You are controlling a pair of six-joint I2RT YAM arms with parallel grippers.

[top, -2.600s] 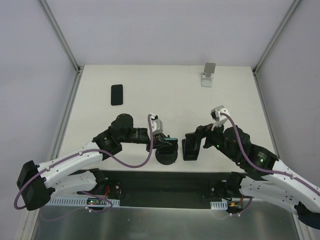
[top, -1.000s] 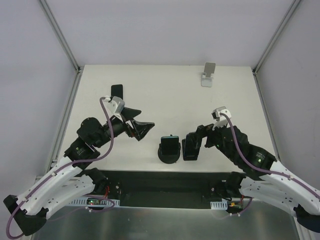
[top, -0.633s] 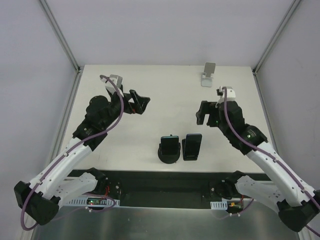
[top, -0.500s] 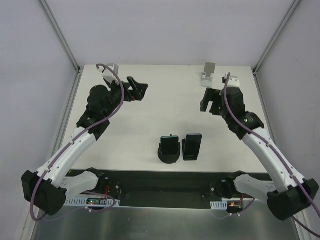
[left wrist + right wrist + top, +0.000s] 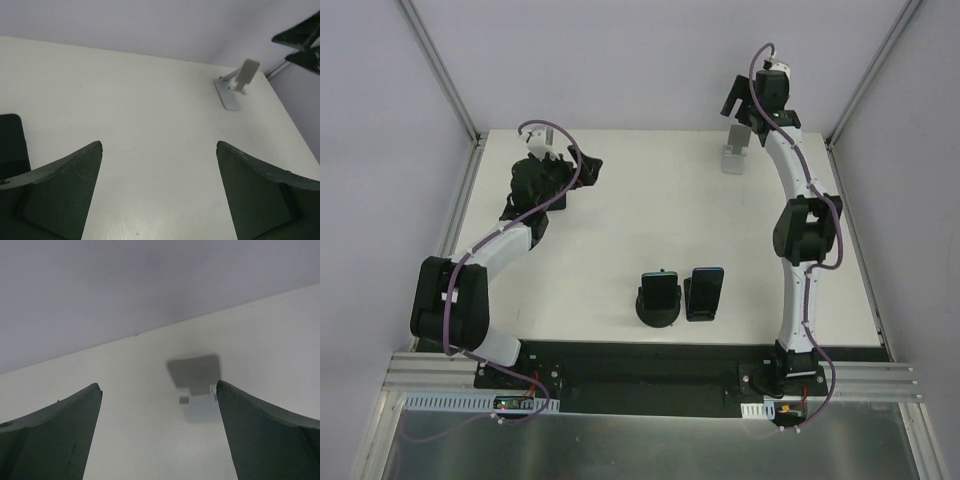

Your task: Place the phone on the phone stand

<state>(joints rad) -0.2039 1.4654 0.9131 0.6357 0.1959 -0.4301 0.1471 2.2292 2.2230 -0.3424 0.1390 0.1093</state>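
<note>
My open right gripper is above the white phone stand; lifted now, it would come up empty and the stand would stay standing.
The black phone [image 5: 10, 145] lies flat on the white table at the left edge of the left wrist view, just left of my left fingertip; from above, my left arm covers most of it. My left gripper [image 5: 159, 145] [image 5: 586, 170] is open with bare table between its fingers. The white phone stand [image 5: 733, 158] [image 5: 197, 385] [image 5: 235, 85] sits at the far right of the table by the back wall. My right gripper [image 5: 159, 385] [image 5: 740, 105] hovers open above it, the stand showing close to the right fingertip, and holds nothing.
Near the front centre, two dark phones rest on black stands [image 5: 658, 295] [image 5: 705, 292]. The enclosure's back wall and its metal corner posts [image 5: 445, 75] stand close behind both grippers. My right gripper's dark fingers [image 5: 300, 45] show at the upper right of the left wrist view.
Both arms have swung from near the front centre out to the far edge, the left toward the phone at far left, the right up over the phone stand. The left gripper has opened; the right stayed open.
</note>
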